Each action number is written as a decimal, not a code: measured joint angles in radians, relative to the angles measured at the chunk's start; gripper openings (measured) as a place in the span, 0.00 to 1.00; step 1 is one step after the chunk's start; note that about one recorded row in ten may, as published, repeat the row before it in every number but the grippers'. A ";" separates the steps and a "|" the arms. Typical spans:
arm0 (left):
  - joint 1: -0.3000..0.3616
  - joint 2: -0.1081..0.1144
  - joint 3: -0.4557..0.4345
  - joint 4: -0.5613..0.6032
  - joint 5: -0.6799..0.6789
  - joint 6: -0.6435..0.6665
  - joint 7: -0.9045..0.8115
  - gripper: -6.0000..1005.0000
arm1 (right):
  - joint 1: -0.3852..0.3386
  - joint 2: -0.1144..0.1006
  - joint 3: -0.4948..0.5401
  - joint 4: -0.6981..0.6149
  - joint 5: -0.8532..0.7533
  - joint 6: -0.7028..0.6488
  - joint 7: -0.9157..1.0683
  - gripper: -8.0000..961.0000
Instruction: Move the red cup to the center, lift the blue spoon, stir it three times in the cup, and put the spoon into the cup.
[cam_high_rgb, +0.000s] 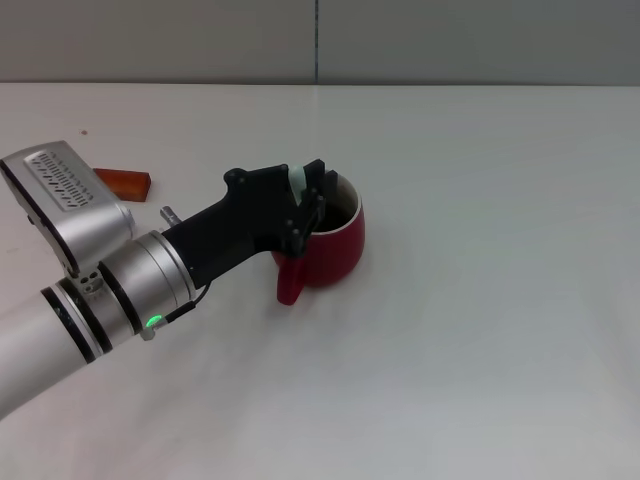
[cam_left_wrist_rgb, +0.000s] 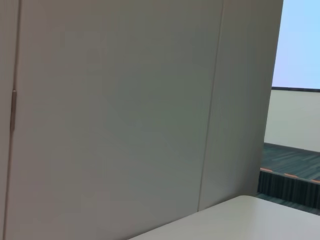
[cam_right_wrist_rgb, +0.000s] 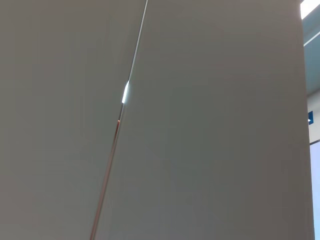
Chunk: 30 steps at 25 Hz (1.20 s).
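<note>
The blue spoon in my left gripper is standing inside the red cup's rim (cam_high_rgb: 350, 186), so my left gripper should open now.
The red cup (cam_high_rgb: 338, 252) stands near the middle of the white table (cam_high_rgb: 480, 330), its red handle (cam_high_rgb: 292, 281) pointing toward me. My left gripper (cam_high_rgb: 312, 196) is at the cup's near-left rim, over its dark inside. It is shut on the blue spoon (cam_high_rgb: 300, 179), of which only a bit of pale blue handle shows between the black fingers. The spoon's neck and bowl are hidden by the gripper and the cup. The right gripper is not in any view. Both wrist views show mostly walls.
A small reddish-brown block (cam_high_rgb: 125, 183) lies on the table at the left, behind my left arm's silver wrist (cam_high_rgb: 110, 280). The wall runs along the table's far edge. A table corner (cam_left_wrist_rgb: 250, 215) shows in the left wrist view.
</note>
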 joint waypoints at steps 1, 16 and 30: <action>0.000 0.000 -0.002 -0.003 0.000 0.006 -0.005 0.15 | 0.000 0.000 0.000 0.000 0.000 0.000 0.000 0.71; 0.008 0.006 -0.145 0.004 0.000 0.087 -0.049 0.39 | -0.001 0.000 0.000 0.000 0.000 0.000 0.000 0.71; -0.078 -0.003 -0.735 -0.056 -0.010 0.127 0.085 0.44 | -0.002 -0.001 0.010 0.000 0.007 0.020 0.000 0.71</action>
